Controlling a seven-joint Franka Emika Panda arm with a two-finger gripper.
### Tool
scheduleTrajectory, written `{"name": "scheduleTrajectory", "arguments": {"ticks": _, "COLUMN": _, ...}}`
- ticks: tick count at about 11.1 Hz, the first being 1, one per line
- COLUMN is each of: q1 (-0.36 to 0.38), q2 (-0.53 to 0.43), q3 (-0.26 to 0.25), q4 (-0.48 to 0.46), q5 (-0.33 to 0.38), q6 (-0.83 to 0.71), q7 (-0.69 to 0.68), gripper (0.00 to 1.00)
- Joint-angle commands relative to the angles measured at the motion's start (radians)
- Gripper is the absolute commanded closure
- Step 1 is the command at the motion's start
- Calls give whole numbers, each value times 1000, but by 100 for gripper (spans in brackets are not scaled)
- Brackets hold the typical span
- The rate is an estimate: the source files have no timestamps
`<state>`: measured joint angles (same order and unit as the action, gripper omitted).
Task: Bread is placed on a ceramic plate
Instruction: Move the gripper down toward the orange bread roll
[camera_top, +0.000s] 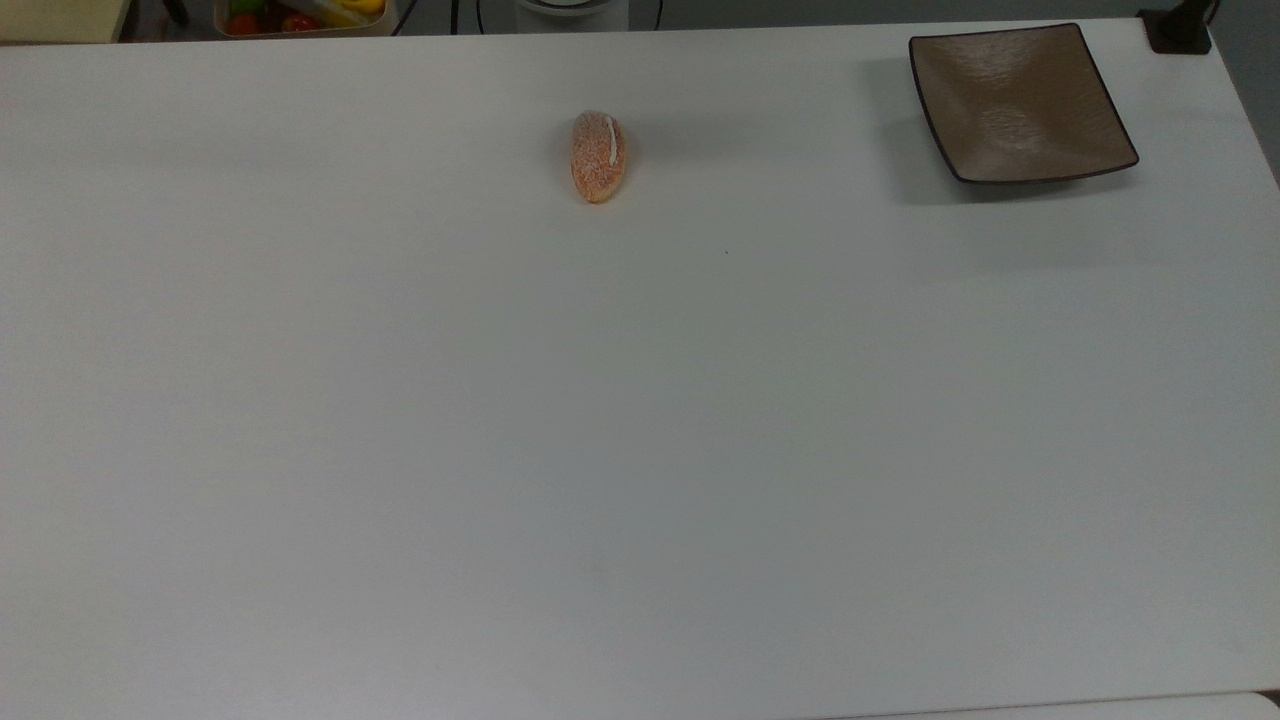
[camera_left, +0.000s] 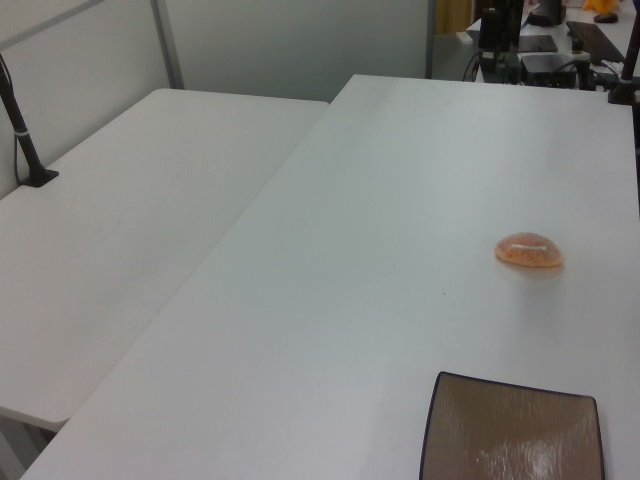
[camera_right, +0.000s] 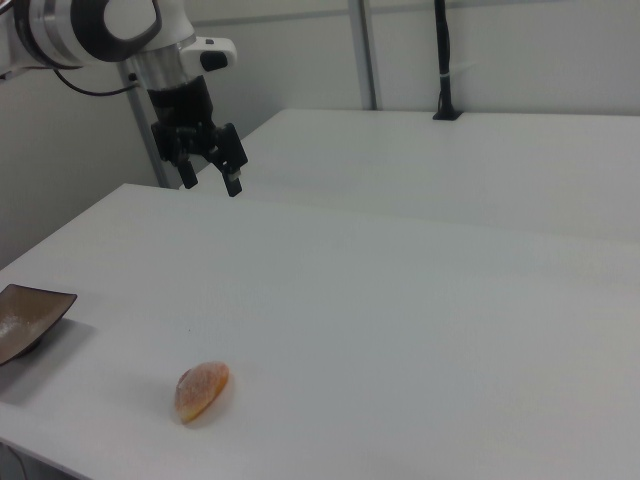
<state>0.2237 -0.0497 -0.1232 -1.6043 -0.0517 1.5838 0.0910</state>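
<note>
The bread needs to go on the ceramic plate (camera_left: 514, 432). My gripper should grab it next by its rounded middle (camera_left: 529, 250) to set it there.
The bread (camera_top: 598, 156) is a small oval orange-brown bun with a white stripe, lying on the white table near the far edge in the top view. It also shows at the left view's right (camera_left: 529, 251) and low in the right view (camera_right: 203, 391). The square brown ceramic plate (camera_top: 1020, 103) sits bare at the top view's upper right corner, well apart from the bread; it is also seen cut off in the left view (camera_left: 515, 435) and the right view (camera_right: 30, 318). My gripper (camera_right: 210, 183) hangs open and holds nothing, high above the table, beyond the bread and plate.
A second white table (camera_left: 130, 220) adjoins this one. A black clamp post (camera_left: 25, 140) stands on it. A bin of coloured fruit (camera_top: 300, 15) lies past the far edge in the top view, and a black mount (camera_top: 1178, 30) stands beside the plate's corner.
</note>
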Motion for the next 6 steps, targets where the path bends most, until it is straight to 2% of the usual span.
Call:
{"name": "scheduleTrajectory", "arguments": {"ticks": 1, "q1": 2, "q2": -25, "q3": 2, "q4": -28, "q5": 24, "q6": 31, "q7": -5, "gripper": 0}}
{"name": "scheduleTrajectory", "arguments": {"ticks": 6, "q1": 3, "q2": -25, "q3": 2, "q4": -29, "q5": 24, "q6": 24, "q7": -7, "gripper": 0}}
